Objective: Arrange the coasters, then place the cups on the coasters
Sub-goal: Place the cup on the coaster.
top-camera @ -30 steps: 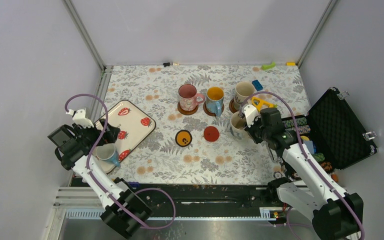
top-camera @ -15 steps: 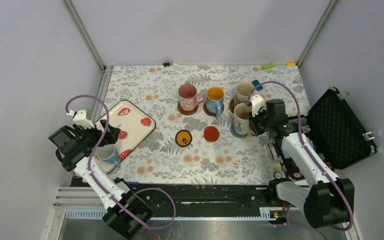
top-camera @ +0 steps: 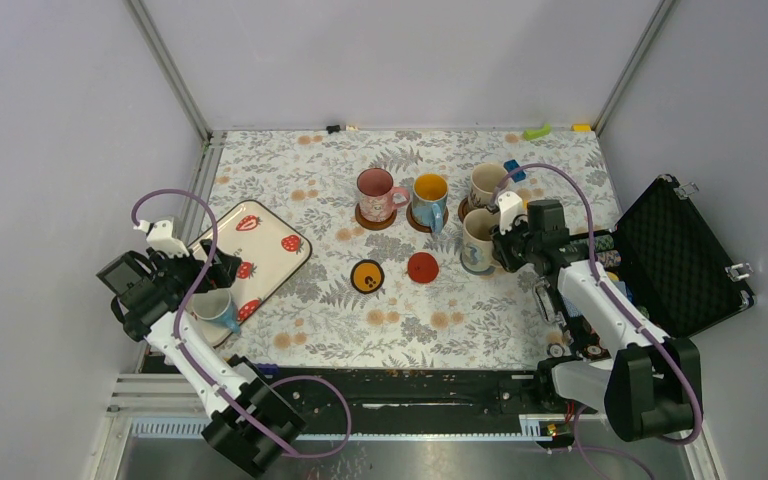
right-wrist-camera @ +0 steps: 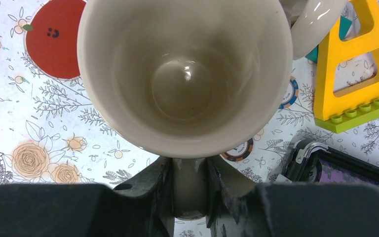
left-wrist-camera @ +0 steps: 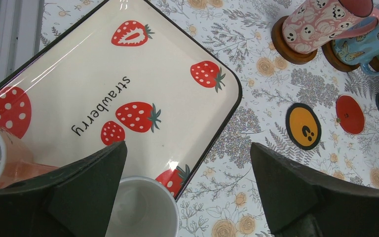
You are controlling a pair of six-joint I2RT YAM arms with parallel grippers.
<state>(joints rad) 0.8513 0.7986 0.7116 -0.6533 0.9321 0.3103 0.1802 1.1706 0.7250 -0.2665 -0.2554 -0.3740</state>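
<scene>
The cream cup stands upright with the grey-blue coaster (top-camera: 472,268) under its base, so it is time for my right gripper to let go of the cup.
My right gripper (right-wrist-camera: 190,190) is shut on the handle of a cream cup (right-wrist-camera: 185,74), which stands upright over the grey-blue coaster (top-camera: 472,268); whether it touches the coaster I cannot tell. A red coaster (top-camera: 421,267) and an orange coaster (top-camera: 366,276) lie bare mid-table. Behind them a pink cup (top-camera: 375,192), a blue cup (top-camera: 430,198) and another cream cup (top-camera: 486,185) stand on brown coasters. My left gripper (left-wrist-camera: 187,182) hangs open above the strawberry tray (left-wrist-camera: 79,89). A light-blue cup with a white inside (left-wrist-camera: 140,207) sits just inside its left finger, and another cup (left-wrist-camera: 0,158) is at the left edge.
An open black case (top-camera: 685,255) holding poker chips stands at the right. A yellow brick frame (right-wrist-camera: 355,69) and loose poker chips (right-wrist-camera: 239,150) lie beside the held cup. Small coloured bricks (top-camera: 537,131) sit along the back edge. Frame posts rise at both back corners.
My right arm carried the cream cup a little back, bringing it over the grey-blue coaster. The left arm has stayed still and open.
</scene>
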